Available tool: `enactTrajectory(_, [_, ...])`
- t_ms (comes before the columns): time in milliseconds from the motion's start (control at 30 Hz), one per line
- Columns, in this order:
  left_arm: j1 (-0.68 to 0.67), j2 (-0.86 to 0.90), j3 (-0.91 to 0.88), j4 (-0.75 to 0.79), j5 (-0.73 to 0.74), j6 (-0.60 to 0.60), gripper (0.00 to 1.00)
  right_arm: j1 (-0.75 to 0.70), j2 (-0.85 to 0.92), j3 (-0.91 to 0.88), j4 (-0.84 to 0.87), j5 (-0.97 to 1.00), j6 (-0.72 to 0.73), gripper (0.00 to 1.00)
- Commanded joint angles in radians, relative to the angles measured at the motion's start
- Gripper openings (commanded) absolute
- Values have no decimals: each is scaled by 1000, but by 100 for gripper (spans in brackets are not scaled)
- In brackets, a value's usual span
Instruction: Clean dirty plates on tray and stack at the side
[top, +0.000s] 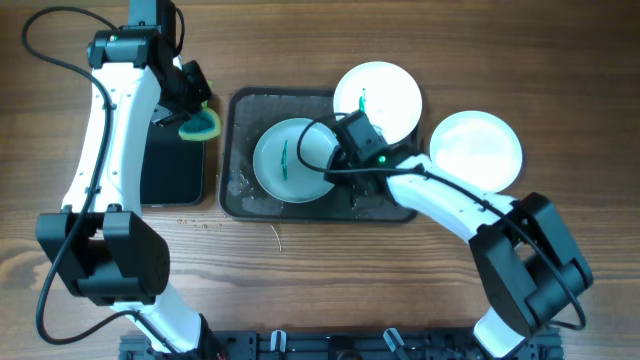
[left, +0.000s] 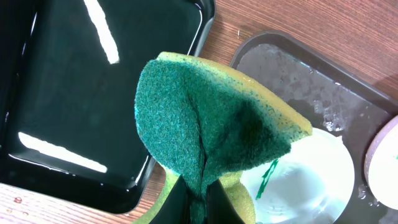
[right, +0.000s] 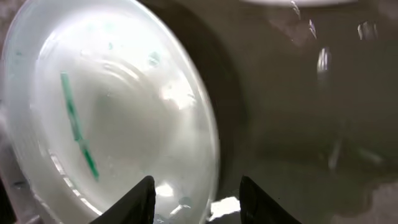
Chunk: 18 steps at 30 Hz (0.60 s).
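My right gripper's fingers are still above the blue plate's rim, so it is too early to close. My right gripper moves lower first, then closes on the plate's rim.
A pale blue plate (top: 285, 160) with a teal-green smear lies on the dark grey tray (top: 236, 195). It also shows in the left wrist view (left: 305, 180) and the right wrist view (right: 112, 118). A white smeared plate (top: 385, 92) rests on the tray's far right corner. A plain white plate (top: 478, 150) lies on the table to the right. My right gripper (right: 196, 199) is open, its fingers either side of the blue plate's right rim. My left gripper (left: 202, 202) is shut on a green and yellow sponge (left: 211, 124), held between the two trays.
A glossy black tray (top: 170, 165) stands left of the grey tray; it also fills the left of the left wrist view (left: 81, 93). The grey tray's surface (right: 298, 112) is wet. Small crumbs lie on the wood in front of the black tray (top: 200, 224).
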Motion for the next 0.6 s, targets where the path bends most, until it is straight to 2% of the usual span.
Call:
enactTrajectory(0, [-5,-2,4,9,18,8,4,-46,65,170,-144,-5,-212,43])
enactTrajectory(100, [-5,-2,4,9,18,8,4,-80,113,244,-225,-19,-317,40])
enactTrajectory(267, [-5,5,4,9,18,8,4,-129,166,261,-226,-171,-448,32])
enactTrajectory(400, [-8,22,4,10,18,8,4,-134,204,261,-211,-204,-454,23])
enactTrajectory(567, [-33,31,2,32,18,8,4,-134,233,261,-186,-262,-435,22])
